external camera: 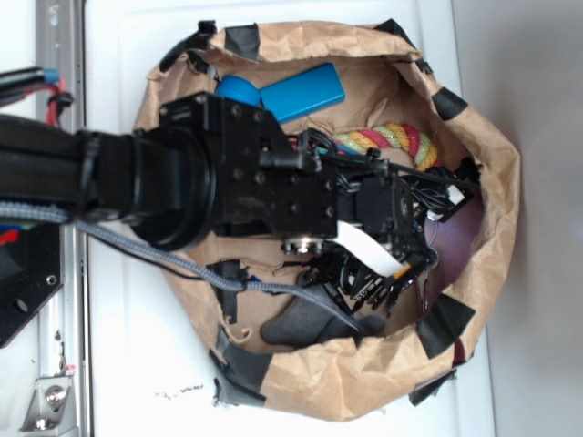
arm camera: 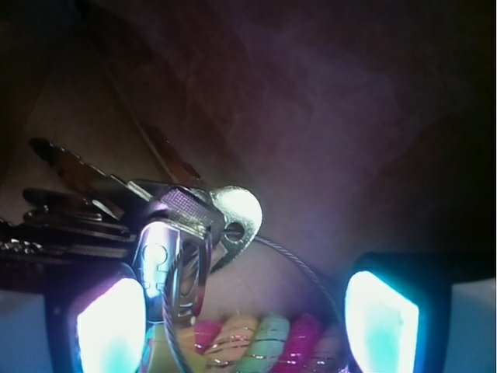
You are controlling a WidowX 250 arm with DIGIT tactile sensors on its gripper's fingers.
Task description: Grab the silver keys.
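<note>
My gripper grabs the silver keys by their thin wire loop point(arm camera: 299, 264) next, to get the keys out of the paper bag.
The silver keys point(arm camera: 194, 221) fill the left half of the wrist view, a shiny bunch on a thin wire ring point(arm camera: 299, 268), lying on the brown paper floor. My gripper point(arm camera: 245, 322) is open, its two glowing pads wide apart. The bunch's lower end lies just inside the left pad point(arm camera: 109, 326), while the wire loop reaches toward the right pad point(arm camera: 380, 318). In the exterior view the gripper point(external camera: 428, 232) is down inside the bag and hides the keys.
A red-yellow-green twisted rope point(external camera: 392, 141) point(arm camera: 264, 342) lies right behind the keys. The brown paper bag point(external camera: 492, 182) walls everything in. A blue object point(external camera: 291, 91) sits at its far side, and a dark grey lumpy object point(external camera: 310, 326) lies near its front edge.
</note>
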